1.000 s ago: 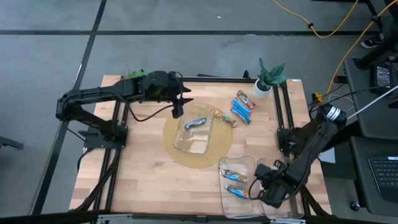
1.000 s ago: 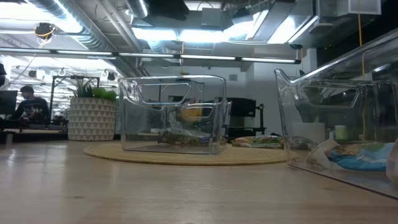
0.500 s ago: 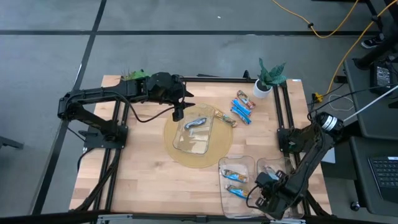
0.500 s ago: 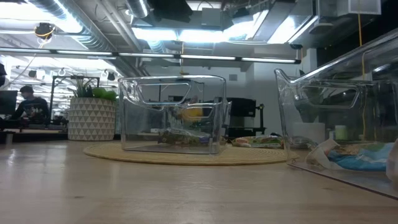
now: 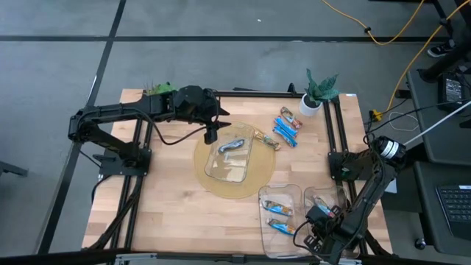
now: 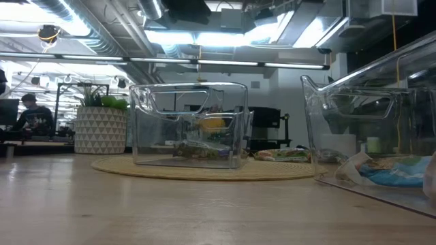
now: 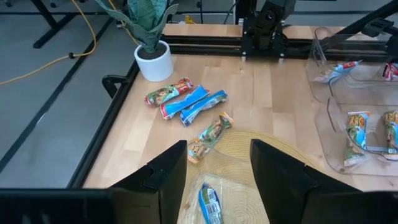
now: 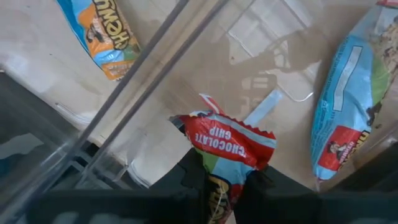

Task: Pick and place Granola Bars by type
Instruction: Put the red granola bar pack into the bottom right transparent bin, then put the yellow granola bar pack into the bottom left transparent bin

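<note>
My right gripper opens now, since the red end of the multicoloured bar is over the clear bin's bottom beside another bar.
My right gripper (image 5: pixel 313 237) hovers over the two clear bins at the table's near right and is shut on a multicoloured bar with a red end (image 8: pixel 230 140). Bars lie in those bins (image 5: pixel 278 209) (image 5: pixel 324 202). My left gripper (image 7: pixel 217 165) is open above the far left rim of the centre bin (image 5: pixel 232 158) and touches nothing. A blue-and-silver bar (image 7: pixel 209 204) lies flat on that bin's floor. Several bars (image 5: pixel 287 126) lie on the table near the white plant pot, and one (image 5: pixel 266 140) rests on the mat's edge. My right gripper pinches the multicoloured bar between its two fingers (image 8: pixel 194 180) near one end of the wrapper. The red crimped end (image 8: pixel 214 121) sticks out past the fingertips above a bin's floor. The fingers come from above, pointing down. The fingers hide the rest of the bar.
The centre bin stands on a round woven mat (image 5: pixel 210 184). A white pot with a plant (image 5: pixel 312 103) stands at the far right corner, another plant (image 5: pixel 156 89) at the far left. Black rails (image 5: pixel 335 140) run along the table's sides. A person sits in the room behind (image 6: pixel 34 112).
My right gripper has moved toward the table's near edge, over the near ends of the two bins, still shut on its bar. The bars on the table and in the bins have stayed where they were.
</note>
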{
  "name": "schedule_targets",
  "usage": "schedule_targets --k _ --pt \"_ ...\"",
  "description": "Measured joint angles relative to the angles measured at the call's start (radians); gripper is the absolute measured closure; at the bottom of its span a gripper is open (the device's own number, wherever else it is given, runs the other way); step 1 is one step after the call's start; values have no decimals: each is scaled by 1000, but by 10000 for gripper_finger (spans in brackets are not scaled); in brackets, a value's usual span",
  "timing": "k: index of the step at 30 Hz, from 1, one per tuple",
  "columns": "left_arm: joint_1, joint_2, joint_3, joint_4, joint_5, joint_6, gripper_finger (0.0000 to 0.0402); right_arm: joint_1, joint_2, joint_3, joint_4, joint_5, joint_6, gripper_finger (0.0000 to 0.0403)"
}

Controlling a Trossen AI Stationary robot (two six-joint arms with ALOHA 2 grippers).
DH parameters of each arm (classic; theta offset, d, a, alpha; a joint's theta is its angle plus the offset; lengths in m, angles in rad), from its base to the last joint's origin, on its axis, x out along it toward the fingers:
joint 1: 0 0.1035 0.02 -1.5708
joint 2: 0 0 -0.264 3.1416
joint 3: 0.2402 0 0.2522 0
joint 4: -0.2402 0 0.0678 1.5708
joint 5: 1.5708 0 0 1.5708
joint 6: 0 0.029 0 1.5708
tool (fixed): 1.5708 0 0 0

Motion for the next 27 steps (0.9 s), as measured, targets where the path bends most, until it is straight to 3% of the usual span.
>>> schedule_targets --k 11,22,27 --pt "-53 0 0 0 -4 1 233 0 0 0 -7 -1 -2 342" --pt "-66 0 0 0 -9 0 233 0 -63 0 -140 -22 -1 194" --pt "-66 0 0 1 -9 0 233 0 -142 0 -282 -21 26 157"
